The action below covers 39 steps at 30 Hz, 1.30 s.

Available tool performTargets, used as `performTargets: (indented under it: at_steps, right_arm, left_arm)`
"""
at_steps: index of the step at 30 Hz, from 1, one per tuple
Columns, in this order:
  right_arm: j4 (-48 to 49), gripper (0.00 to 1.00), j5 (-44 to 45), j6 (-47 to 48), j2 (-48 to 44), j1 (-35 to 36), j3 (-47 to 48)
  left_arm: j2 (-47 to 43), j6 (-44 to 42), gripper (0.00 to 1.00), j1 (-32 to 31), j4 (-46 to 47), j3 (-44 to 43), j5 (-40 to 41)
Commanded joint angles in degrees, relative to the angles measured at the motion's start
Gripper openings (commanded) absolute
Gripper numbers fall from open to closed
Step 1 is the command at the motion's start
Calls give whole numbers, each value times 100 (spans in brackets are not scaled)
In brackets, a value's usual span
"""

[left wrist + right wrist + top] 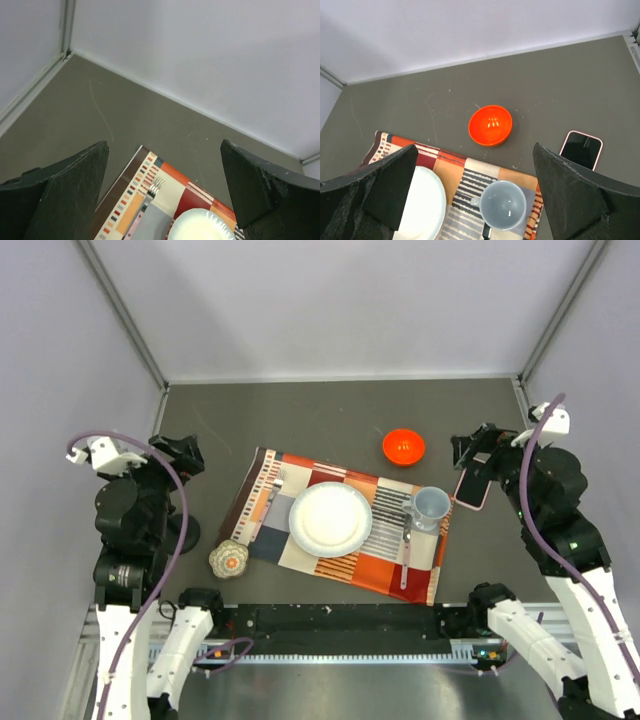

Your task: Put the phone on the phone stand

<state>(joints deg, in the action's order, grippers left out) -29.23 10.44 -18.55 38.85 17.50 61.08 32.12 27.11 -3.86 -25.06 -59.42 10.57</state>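
Observation:
I need to reach the phone stand with my left gripper and grab it above its round black base. The base then stays free to stand for the phone.
The phone (473, 489) lies flat on the dark table just right of the placemat, black screen up with a pink rim; the right wrist view shows the phone (581, 149) partly behind my right finger. My right gripper (469, 453) hovers above its far end, open and empty (475, 150). A black round base, seemingly the phone stand (187, 532), shows at the left beside my left arm, which hides most of it. My left gripper (186, 454) hangs open and empty above the table left of the placemat (164, 150).
A patterned placemat (268, 530) carries a white plate (330, 519), a grey mug (431, 506), a fork (152, 189) and a knife (405, 562). An orange bowl (404, 446) sits behind it. A small patterned dish with a scalloped edge (228, 559) lies front left. Grey walls enclose the table.

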Motion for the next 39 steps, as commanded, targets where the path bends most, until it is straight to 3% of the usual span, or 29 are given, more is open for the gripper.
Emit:
performTargets:
  at_steps: [1, 6, 7, 11, 21, 26, 31, 39]
  right_arm:
    - [-12, 99, -59, -1, 105, -18, 141]
    - [40, 99, -568, -17, 465, -18, 291]
    - [67, 99, -639, -35, 500, -18, 256]
    - [146, 99, -859, 17, 510, -18, -78]
    - [295, 99, -1263, 193, 571, -18, -122]
    - [331, 99, -1325, 299, 553, -18, -289]
    - [331, 99, -1307, 413, 501, -18, -351]
    - [348, 99, -1342, 457, 448, -18, -368]
  left_arm:
    - [251, 224, 99, -19, -630, -9, 813]
    - [760, 592, 99, -19, -1605, -96, 2017]
    - [839, 759, 99, -19, -1990, -105, 2576]
    - [1243, 1909, 97, -19, -3003, -105, 3318]
    - [1481, 1964, 99, 69, -3004, 193, 3399]
    - [1648, 2482, 97, 297, -3313, 299, 3505]
    - [1386, 2676, 75, 342, -2734, 685, 2970]
    - [1156, 3221, 55, 526, -2434, 1143, 2968]
